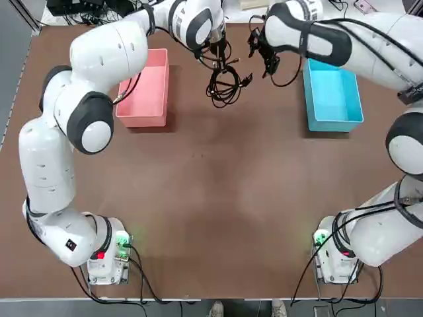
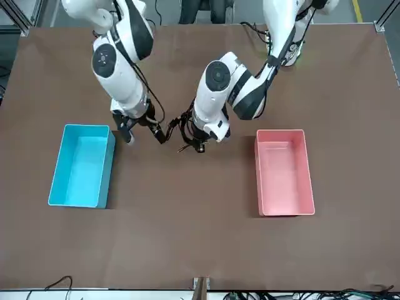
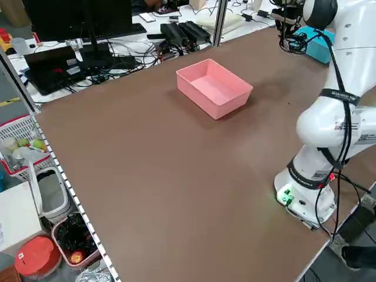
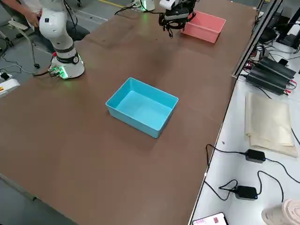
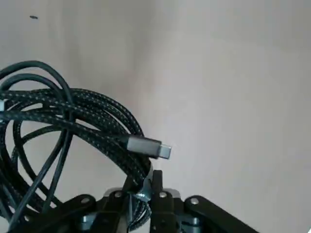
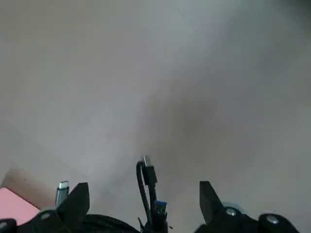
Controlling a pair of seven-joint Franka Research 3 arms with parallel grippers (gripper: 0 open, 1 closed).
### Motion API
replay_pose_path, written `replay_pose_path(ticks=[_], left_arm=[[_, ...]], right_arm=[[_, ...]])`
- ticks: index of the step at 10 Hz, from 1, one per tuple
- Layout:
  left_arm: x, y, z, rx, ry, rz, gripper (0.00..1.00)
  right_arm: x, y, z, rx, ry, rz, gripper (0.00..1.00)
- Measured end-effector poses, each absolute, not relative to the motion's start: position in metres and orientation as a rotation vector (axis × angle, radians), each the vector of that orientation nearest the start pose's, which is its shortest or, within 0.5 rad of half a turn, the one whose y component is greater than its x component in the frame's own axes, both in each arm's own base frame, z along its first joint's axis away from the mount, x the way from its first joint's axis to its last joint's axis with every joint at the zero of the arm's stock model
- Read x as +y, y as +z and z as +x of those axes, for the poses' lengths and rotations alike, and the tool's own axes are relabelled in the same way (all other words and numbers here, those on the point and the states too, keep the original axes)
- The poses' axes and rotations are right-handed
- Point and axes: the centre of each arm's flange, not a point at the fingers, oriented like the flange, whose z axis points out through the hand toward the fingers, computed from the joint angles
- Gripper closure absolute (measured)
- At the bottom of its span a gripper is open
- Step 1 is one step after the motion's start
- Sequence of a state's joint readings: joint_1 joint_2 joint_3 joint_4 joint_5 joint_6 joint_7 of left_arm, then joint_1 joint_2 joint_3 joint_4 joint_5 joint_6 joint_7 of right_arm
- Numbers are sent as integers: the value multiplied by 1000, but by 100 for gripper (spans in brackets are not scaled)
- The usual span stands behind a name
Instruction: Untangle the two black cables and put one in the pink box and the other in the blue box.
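Note:
To untangle the cables, my right gripper should next grab the thin cable's plug end (image 6: 150, 175), since that end stands up free of the tangled loops.
The two black cables (image 1: 225, 84) hang as one tangled bundle of loops above the far middle of the table, between the pink box (image 1: 147, 105) and the blue box (image 1: 316, 105). My left gripper (image 1: 216, 50) is shut on a braided strand at the top of the bundle (image 5: 73, 116), with a silver-tipped plug (image 5: 148, 147) sticking out beside it. My right gripper (image 6: 143, 204) hovers just to the bundle's blue-box side with its fingers wide open. A thin cable end (image 6: 147, 177) rises between them, ungripped. Both boxes hold nothing.
Black wire clutter and power bricks (image 3: 182, 30) lie beyond the table's far edge. A monitor (image 3: 82, 23) stands off the table on my left side. The arm bases (image 1: 109, 254) sit at the near edge, with bare brown tabletop (image 1: 211, 198) between them and the boxes.

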State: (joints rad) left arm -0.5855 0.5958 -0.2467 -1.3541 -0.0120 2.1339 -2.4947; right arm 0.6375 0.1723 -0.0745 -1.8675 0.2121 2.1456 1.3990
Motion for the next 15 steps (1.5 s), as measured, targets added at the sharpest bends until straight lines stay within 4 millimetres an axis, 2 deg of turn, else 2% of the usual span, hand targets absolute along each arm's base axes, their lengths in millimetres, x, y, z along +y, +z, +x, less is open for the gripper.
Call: replay_pose_path(ticks=[2, 3, 5, 9, 10, 12, 14, 15], left_arm=[[-520, 407, 525, 2230, -242, 1916, 84], [-520, 407, 526, 2229, -242, 1915, 84], [-519, 407, 526, 2229, -242, 1914, 84], [-517, 408, 528, 2236, -248, 1905, 84], [-516, 408, 530, 2238, -248, 1901, 84], [-514, 409, 532, 2241, -251, 1895, 84], [-513, 414, 534, 2239, -260, 1882, 84], [-513, 417, 534, 2238, -267, 1876, 84]], right_arm=[[360, 417, 505, 1355, 132, -2639, 2], [364, 412, 504, 1355, 130, -2639, 3], [365, 404, 506, 1361, 131, -2642, 4], [366, 400, 506, 1366, 136, -2646, 15], [366, 399, 506, 1367, 137, -2647, 33], [366, 399, 506, 1371, 139, -2647, 48], [366, 399, 505, 1373, 142, -2649, 82], [365, 398, 505, 1375, 147, -2654, 93]])
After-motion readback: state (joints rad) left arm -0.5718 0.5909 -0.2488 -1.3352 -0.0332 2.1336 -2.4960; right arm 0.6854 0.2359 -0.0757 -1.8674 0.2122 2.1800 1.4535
